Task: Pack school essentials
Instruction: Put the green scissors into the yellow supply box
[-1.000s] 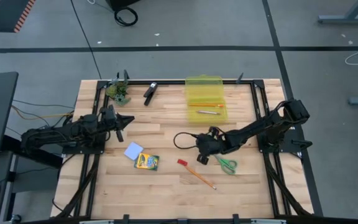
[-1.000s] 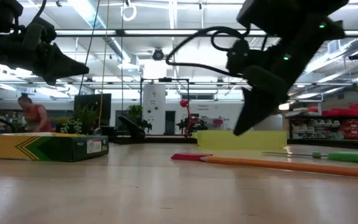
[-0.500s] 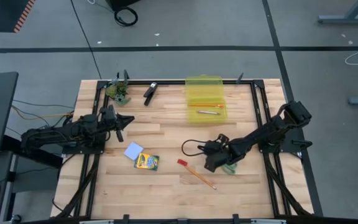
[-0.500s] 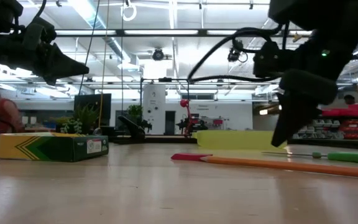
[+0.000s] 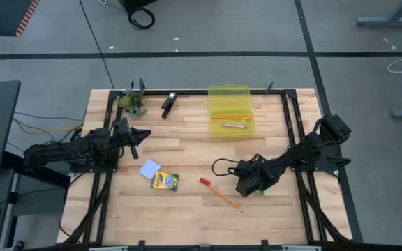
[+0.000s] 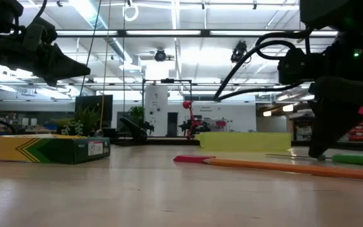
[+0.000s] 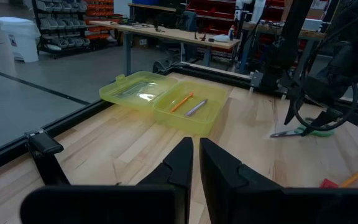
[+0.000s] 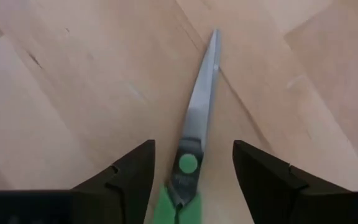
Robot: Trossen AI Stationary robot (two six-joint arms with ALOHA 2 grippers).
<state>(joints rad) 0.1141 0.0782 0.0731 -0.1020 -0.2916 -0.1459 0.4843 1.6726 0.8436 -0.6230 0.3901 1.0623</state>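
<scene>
My right gripper needs to move toward the green handles before it closes on the scissors [image 8: 199, 118], as its fingers are on either side of the pivot [image 8: 188, 163], short of the handles.
My right gripper [image 8: 190, 163] is open and points down at the table, one finger on each side of the green-handled scissors [image 8: 199, 118] at their pivot. The blades lie flat on the wood. In the high view this gripper [image 5: 248, 187] hides most of the scissors. The low view shows a green handle [image 6: 358, 159] beside it. An orange pencil [image 5: 225, 197], a red piece [image 5: 204, 183], the crayon box [image 5: 165, 181] and the blue pad [image 5: 149, 169] lie flat on the table. My left gripper [image 5: 135, 134] waits shut above the left side.
An open yellow case [image 5: 230, 111] near the far edge holds an orange pencil [image 7: 182, 102] and a pen [image 7: 196, 107]. A black clip [image 5: 168, 104] and a small green clump [image 5: 135, 104] sit at the far left. A black frame [image 5: 288, 118] edges the table.
My right gripper has moved toward the near edge and a little to the right, and it has come down over the scissors until its fingers stand astride them. The scissors and the other items have stayed where they were.
</scene>
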